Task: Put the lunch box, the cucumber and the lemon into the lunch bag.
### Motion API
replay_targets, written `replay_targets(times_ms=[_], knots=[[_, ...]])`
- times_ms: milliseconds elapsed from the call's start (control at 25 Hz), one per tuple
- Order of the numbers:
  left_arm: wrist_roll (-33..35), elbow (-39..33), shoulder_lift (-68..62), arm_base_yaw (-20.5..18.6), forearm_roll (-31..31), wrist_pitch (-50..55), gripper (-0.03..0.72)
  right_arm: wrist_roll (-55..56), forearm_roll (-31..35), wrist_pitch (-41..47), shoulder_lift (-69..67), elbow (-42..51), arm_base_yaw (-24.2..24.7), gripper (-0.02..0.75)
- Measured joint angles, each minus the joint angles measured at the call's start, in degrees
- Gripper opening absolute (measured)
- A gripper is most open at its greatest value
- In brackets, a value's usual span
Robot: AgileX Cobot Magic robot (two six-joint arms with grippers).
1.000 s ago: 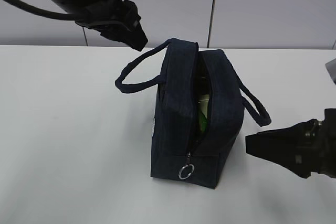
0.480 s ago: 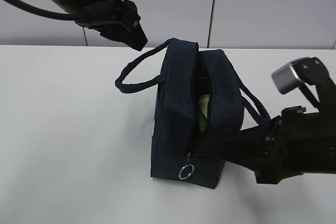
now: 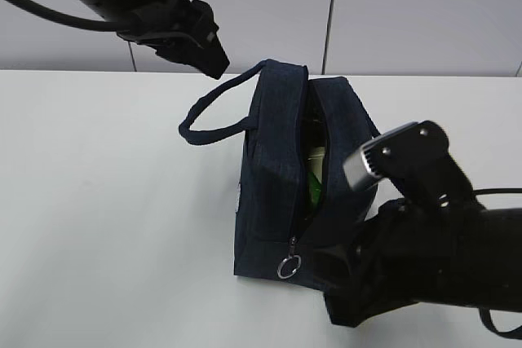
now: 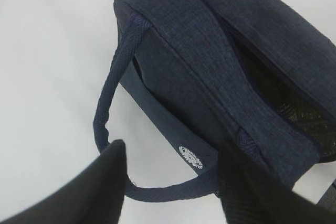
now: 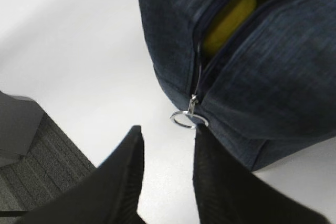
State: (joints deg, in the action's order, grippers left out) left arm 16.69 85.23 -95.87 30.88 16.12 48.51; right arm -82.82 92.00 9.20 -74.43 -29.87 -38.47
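The robot's right gripper will grab the metal zipper pull next by its free-hanging ring (image 3: 289,267), because the slider of the zipper pull sits tight between the bag's cloth edges.
The navy lunch bag (image 3: 281,169) stands mid-table with its top zipper parted. Through the slit the yellow lemon (image 5: 231,17) shows, and in the exterior view a pale green and bright green patch (image 3: 314,175) shows; whether that patch is the lunch box or the cucumber I cannot tell. The zipper's metal ring pull (image 5: 188,120) hangs at the bag's near end. My right gripper (image 5: 168,136) is open just short of the ring, touching nothing. My left gripper (image 4: 170,163) hangs open above the bag's left handle (image 4: 105,124), up at the back left in the exterior view (image 3: 208,50).
The white table (image 3: 106,201) spreads to the left of the bag. Its near edge and dark grey floor (image 5: 37,177) show in the right wrist view. My right arm (image 3: 424,266) covers the bag's right handle and the table's front right.
My right arm has swung in from the right edge to the bag's near right corner, close to the ring pull. The left arm and the bag have not moved.
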Motion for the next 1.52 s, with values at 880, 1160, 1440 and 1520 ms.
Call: replay_targets(times_ms=[880,1160,1440,1520], knots=[[0.0,0.0,0.0,0.0,-0.8,-1.7,0.384,2.1,12.7,1.2,-14.7,-5.4,-3.1,0.402],[0.0,0.0,0.0,0.0,-0.8,-1.7,0.384,5.1,12.9,-4.5,-15.7,-5.5,-3.1,0.413],[0.0,0.0,0.0,0.0,-0.8,-1.7,0.384,7.8,13.0,-5.2,-18.9,-7.2,-3.1,0.413],[0.0,0.0,0.0,0.0,-0.7,-1.7,0.384,8.8,13.1,-5.2,-19.7,-8.6,-3.1,0.413]])
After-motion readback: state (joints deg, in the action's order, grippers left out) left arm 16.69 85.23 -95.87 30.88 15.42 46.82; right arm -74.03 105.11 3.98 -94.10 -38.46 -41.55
